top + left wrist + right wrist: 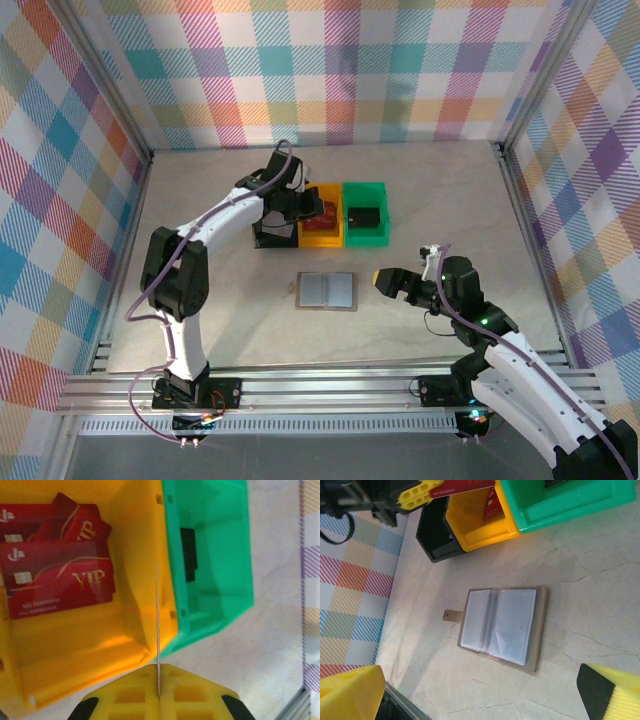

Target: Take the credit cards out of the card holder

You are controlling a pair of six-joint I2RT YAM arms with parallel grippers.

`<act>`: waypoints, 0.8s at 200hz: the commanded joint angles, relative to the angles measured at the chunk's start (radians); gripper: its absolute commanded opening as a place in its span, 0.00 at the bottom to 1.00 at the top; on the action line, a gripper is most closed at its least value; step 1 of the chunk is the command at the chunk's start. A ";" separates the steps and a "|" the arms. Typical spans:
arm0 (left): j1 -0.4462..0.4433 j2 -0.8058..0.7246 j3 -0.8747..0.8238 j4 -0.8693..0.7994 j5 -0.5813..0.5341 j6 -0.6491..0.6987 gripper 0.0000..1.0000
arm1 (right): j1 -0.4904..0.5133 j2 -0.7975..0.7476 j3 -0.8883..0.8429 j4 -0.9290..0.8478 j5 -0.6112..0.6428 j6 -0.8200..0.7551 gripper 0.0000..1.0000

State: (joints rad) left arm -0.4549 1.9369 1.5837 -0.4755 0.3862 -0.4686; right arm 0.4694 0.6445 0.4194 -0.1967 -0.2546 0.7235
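The left gripper should keep holding the red card, because the card hangs high above the side of the yellow bin, beside the green bin. It should first lower the card about 7 cm and move it about 5 cm outward, into the yellow bin, and only then let go.
The card holder [326,291] lies open and flat on the table, its clear pockets facing up [502,625]. My left gripper [300,204] hangs over the yellow bin [321,236], shut on a red credit card [465,486]. In the left wrist view that card [158,625] shows edge-on as a thin line running out from the pressed-together jaws [159,672]. More red credit cards [60,582] lie in the yellow bin [75,650]. My right gripper [396,282] is open, just right of the holder, its fingers [350,692] wide apart with nothing between them.
A black bin [437,535], the yellow bin [480,527] and a green bin [366,232] stand in a row behind the holder. The green bin [220,570] contains a dark flat object [189,552]. Checked walls enclose the table on three sides.
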 commanded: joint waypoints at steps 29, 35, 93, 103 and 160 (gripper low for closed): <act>0.034 0.084 0.118 -0.091 -0.048 0.048 0.00 | -0.008 -0.029 -0.004 0.002 -0.020 -0.021 0.99; 0.038 0.092 0.125 -0.092 -0.045 0.048 0.00 | -0.009 -0.029 -0.004 0.002 -0.021 -0.022 0.99; 0.045 0.192 0.211 -0.131 -0.018 0.053 0.00 | -0.009 -0.008 -0.002 0.013 -0.025 -0.029 0.99; 0.045 0.208 0.228 -0.139 -0.010 0.054 0.00 | -0.008 -0.007 -0.004 0.014 -0.026 -0.029 0.99; 0.046 0.277 0.292 -0.163 0.020 0.058 0.00 | -0.009 -0.008 -0.005 0.018 -0.026 -0.032 0.99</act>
State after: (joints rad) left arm -0.4171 2.1902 1.8309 -0.6033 0.3660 -0.4271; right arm 0.4690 0.6384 0.4194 -0.1967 -0.2661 0.7166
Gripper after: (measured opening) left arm 0.063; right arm 0.989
